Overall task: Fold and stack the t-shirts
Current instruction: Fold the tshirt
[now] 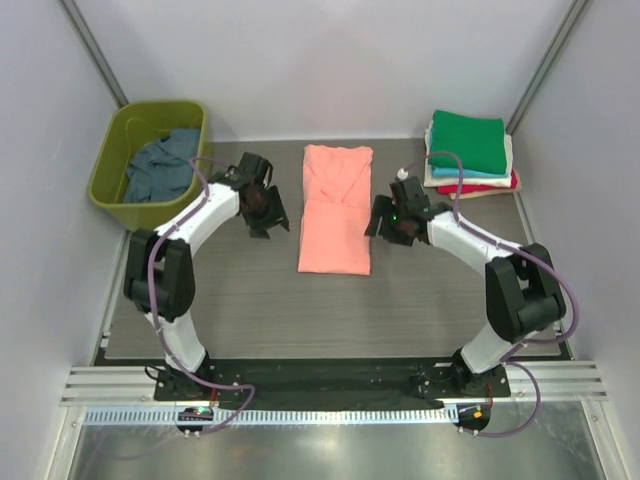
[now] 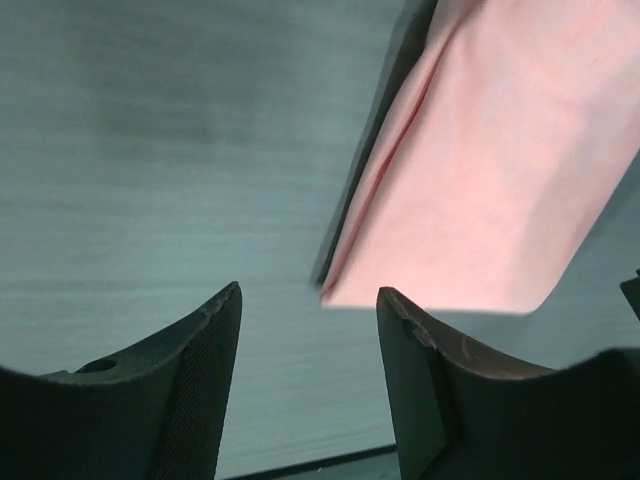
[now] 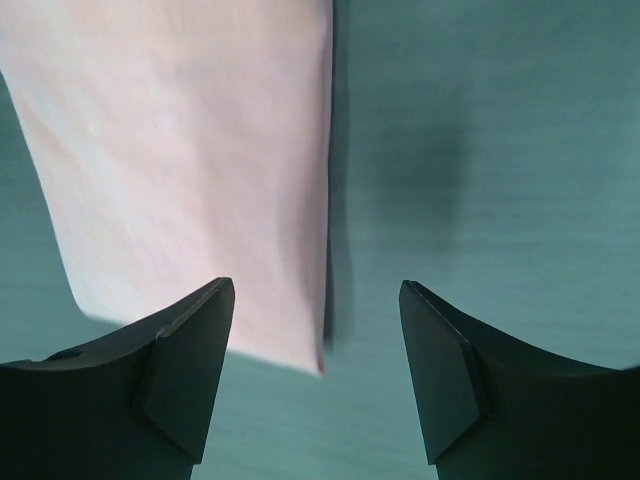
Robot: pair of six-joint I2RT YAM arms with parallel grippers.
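Observation:
Next, my right gripper grabs the salmon-pink t-shirt by its near hem corner. The opposite corner stays free for my left gripper, to fold the shirt's near end over its far end.
A salmon-pink t-shirt (image 1: 336,210) lies on the table as a long narrow strip with its sleeves folded in. It also shows in the left wrist view (image 2: 500,180) and the right wrist view (image 3: 190,160). My left gripper (image 1: 268,213) is open and empty, just left of the shirt; its fingers (image 2: 200,390) hang over bare table. My right gripper (image 1: 385,220) is open and empty, just right of the shirt; its fingers (image 3: 440,380) straddle the shirt's edge from above. A stack of folded t-shirts (image 1: 468,150), green on top, sits at the back right.
An olive-green tub (image 1: 118,190) at the back left holds a crumpled slate-blue t-shirt (image 1: 160,168). White walls enclose the table (image 1: 330,310) on three sides. A metal rail runs along the near edge.

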